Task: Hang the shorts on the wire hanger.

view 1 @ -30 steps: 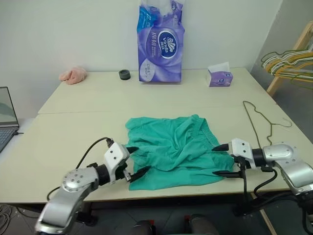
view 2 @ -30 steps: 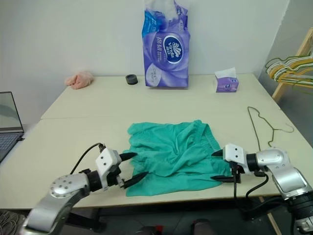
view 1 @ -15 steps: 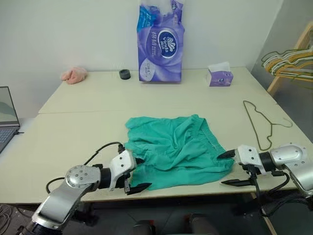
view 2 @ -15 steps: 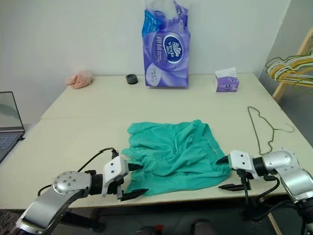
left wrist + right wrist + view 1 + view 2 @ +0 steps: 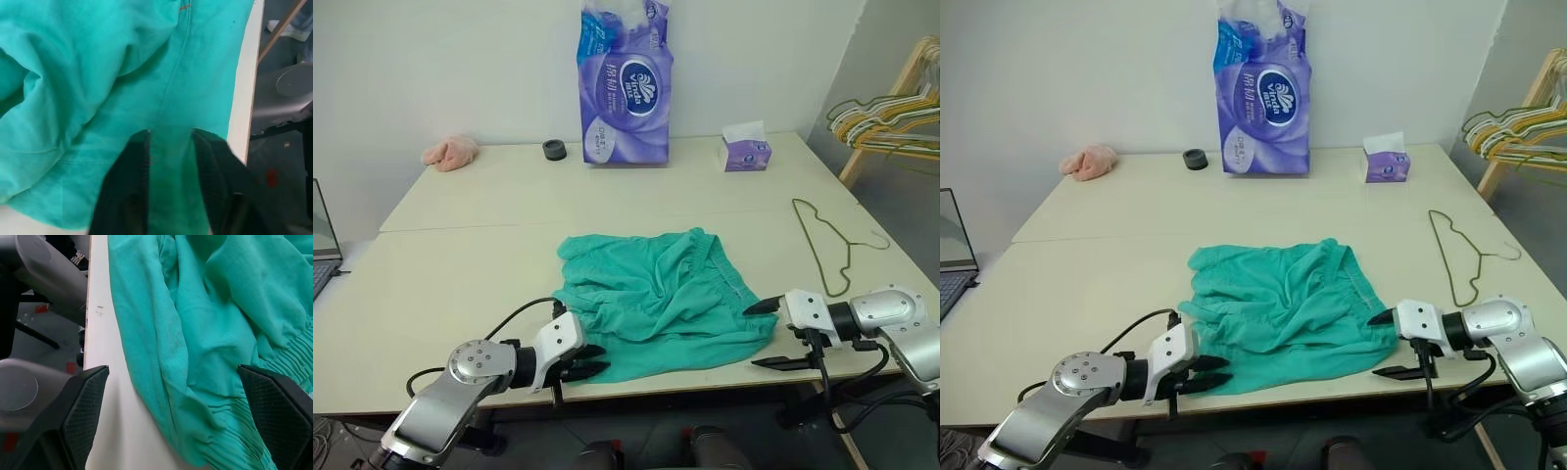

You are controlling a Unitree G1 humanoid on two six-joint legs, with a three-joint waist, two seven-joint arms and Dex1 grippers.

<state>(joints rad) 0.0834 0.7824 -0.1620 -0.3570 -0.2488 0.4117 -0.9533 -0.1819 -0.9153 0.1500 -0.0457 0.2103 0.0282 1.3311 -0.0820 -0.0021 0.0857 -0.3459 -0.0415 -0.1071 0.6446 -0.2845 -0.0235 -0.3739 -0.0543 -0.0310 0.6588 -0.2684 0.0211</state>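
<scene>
The shorts (image 5: 671, 368) lie crumpled on the table, with a raised fold (image 5: 752, 346) between the open fingers of my right gripper. My right gripper should therefore grab the shorts next by that raised fold beside the waistband corner.
The teal-green shorts (image 5: 656, 294) lie rumpled and flat near the table's front edge. My left gripper (image 5: 597, 360) is at their near left corner, shut on the cloth there; in the left wrist view the fabric (image 5: 168, 98) runs between its two black fingers (image 5: 129, 191). At the shorts' right side, by the gathered waistband (image 5: 244, 431), my right gripper (image 5: 764, 335) stands open, with one finger over the cloth edge and the other low at the table's front. The thin olive wire hanger (image 5: 822, 245) lies flat on the table, to the right of the shorts.
At the back of the table stand a tall purple tissue-roll pack (image 5: 625, 88), a small purple tissue box (image 5: 744, 154), a black roll (image 5: 553, 149) and a pink cloth lump (image 5: 450, 152). A wooden rack with several hangers (image 5: 891, 113) is at far right.
My left gripper has sunk to the shorts' near left corner and partly closed from wide open over the cloth. The right gripper stays open, drawn slightly toward the table's front edge. The view shifted a little.
</scene>
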